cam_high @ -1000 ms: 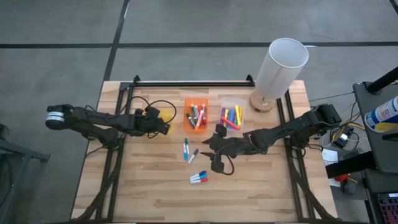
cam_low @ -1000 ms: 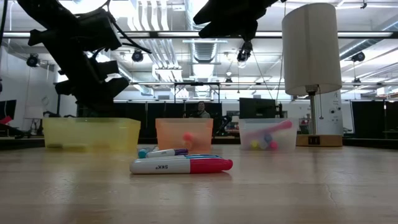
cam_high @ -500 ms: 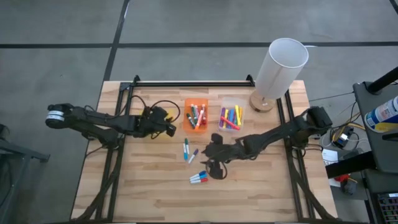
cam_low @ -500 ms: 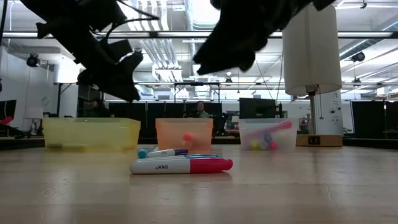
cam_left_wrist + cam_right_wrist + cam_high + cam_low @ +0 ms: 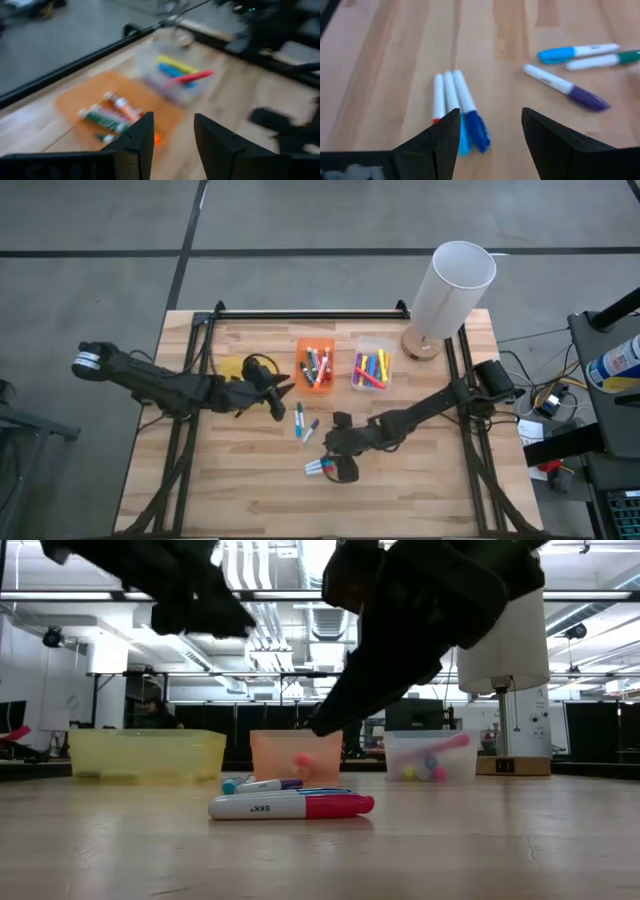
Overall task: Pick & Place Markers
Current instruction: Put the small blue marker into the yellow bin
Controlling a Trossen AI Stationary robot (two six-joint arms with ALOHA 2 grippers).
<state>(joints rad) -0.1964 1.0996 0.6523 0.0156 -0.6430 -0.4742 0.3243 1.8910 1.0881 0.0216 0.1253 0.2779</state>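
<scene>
My right gripper should go down before it closes on the blue-capped marker (image 5: 472, 117), because my fingers are above it and would miss it now.
Three white-barrelled markers (image 5: 454, 107) with red, light-blue and blue caps lie side by side on the table (image 5: 320, 468), just ahead of my open right gripper (image 5: 490, 114), which hangs low over them (image 5: 343, 468). Three more markers, capped purple (image 5: 566, 86), blue and green, lie loose farther off (image 5: 304, 423). My open left gripper (image 5: 282, 391) hovers beside the orange bin (image 5: 112, 107), which holds several markers. The clear bin (image 5: 371, 367) holds several more.
A yellow bin (image 5: 234, 368) sits partly under my left arm. A white lamp (image 5: 451, 290) stands at the table's far right corner. Black rails run along the left, right and far edges. Bare wood lies near the front edge (image 5: 400, 500).
My right gripper has moved toward the table's left and near edge and come down close to the three side-by-side markers. My left gripper has moved right, off the yellow bin toward the orange bin and the loose markers. No marker has moved.
</scene>
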